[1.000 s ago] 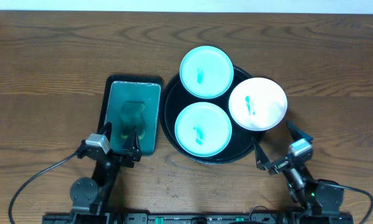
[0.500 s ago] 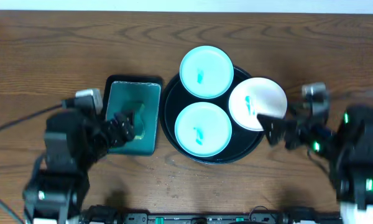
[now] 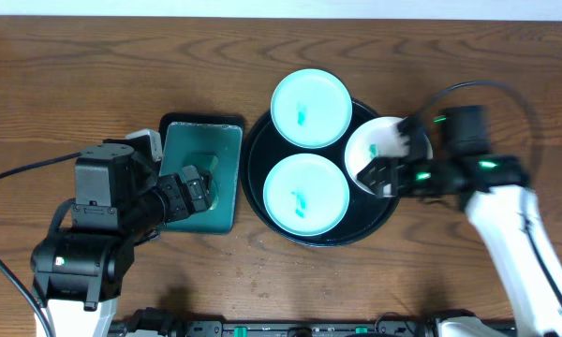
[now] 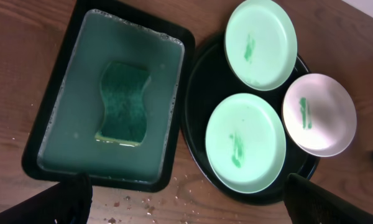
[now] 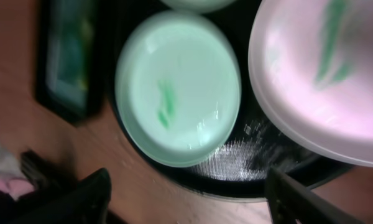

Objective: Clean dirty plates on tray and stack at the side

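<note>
The left gripper needs to grab the green sponge across its narrow middle [image 4: 124, 104], so the sponge's wide far end stays free to clean the plates.
Three plates with teal-green smears lie on the round black tray [image 3: 257, 159]: a mint one at the back [image 3: 310, 108], a mint one at the front [image 3: 305, 194], and a white one [image 3: 373, 140] on the right rim. My right gripper [image 3: 390, 153] hovers open and empty over the white plate. In the right wrist view it [image 5: 189, 202] is above the tray [image 5: 248, 163], with the front plate [image 5: 177, 87] and white plate [image 5: 323, 74] beyond. My left gripper [image 3: 193, 184] is open and empty over the sponge. The left wrist view shows it [image 4: 186, 205] and all three plates [image 4: 245, 142].
A rectangular black tray with a teal-green interior [image 3: 199, 140] lies left of the round tray and holds a green sponge [image 4: 123, 102]. Small crumbs lie on the wooden table [image 4: 193, 186] in front of it. Cables run at the far left and right.
The left arm rose and the right arm swung inward. The left gripper now sits over the sponge tray, and the right gripper has moved over the white plate. The plates have not moved.
</note>
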You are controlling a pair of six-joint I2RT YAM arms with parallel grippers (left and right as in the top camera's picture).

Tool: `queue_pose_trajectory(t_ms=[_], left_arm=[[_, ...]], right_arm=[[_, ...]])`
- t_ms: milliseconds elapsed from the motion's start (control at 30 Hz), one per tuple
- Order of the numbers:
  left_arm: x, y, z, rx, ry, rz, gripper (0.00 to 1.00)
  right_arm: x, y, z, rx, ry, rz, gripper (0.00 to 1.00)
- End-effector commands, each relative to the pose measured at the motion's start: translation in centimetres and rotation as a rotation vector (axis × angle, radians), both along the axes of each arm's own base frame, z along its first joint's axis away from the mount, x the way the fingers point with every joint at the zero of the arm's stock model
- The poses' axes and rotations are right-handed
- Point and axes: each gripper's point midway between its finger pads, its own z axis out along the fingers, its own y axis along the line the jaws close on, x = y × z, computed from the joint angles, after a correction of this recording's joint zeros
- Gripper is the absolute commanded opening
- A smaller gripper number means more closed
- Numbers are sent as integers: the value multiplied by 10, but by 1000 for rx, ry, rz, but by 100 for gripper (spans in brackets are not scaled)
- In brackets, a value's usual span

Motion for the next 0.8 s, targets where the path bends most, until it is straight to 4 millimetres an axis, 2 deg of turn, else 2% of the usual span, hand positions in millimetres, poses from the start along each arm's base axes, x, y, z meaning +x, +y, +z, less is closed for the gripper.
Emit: queue_pose_trajectory(t_ms=[0, 100, 167, 233, 300, 467, 567, 667, 767], left_arm=[[0, -2, 9, -14, -18, -6, 98], [-3, -2, 6, -13, 1, -6, 98], [-9, -6, 3, -33, 28, -24, 98], [-11, -8, 4, -44, 32, -33, 98], [-9, -7, 5, -36, 21, -33, 98], [-4, -8, 1, -23, 30, -54, 98], [-2, -8, -11, -14, 81, -59, 98], [4, -9, -26, 13, 136, -90, 98], [12, -8, -43, 25, 204, -89, 94]], right_arm=[[-14, 9, -47, -157, 86, 48, 67], [-5, -5, -74, -364, 85, -41, 59], [-2, -6, -86, -434, 84, -80, 54], [-1, 4, -95, -440, 83, -50, 50], [1, 13, -105, -439, 92, -44, 42], [8, 23, -133, -433, 136, -100, 31], [12, 26, -147, -426, 153, -104, 18], [15, 24, -152, -443, 145, -111, 4], [20, 25, -150, -438, 123, -118, 1]])
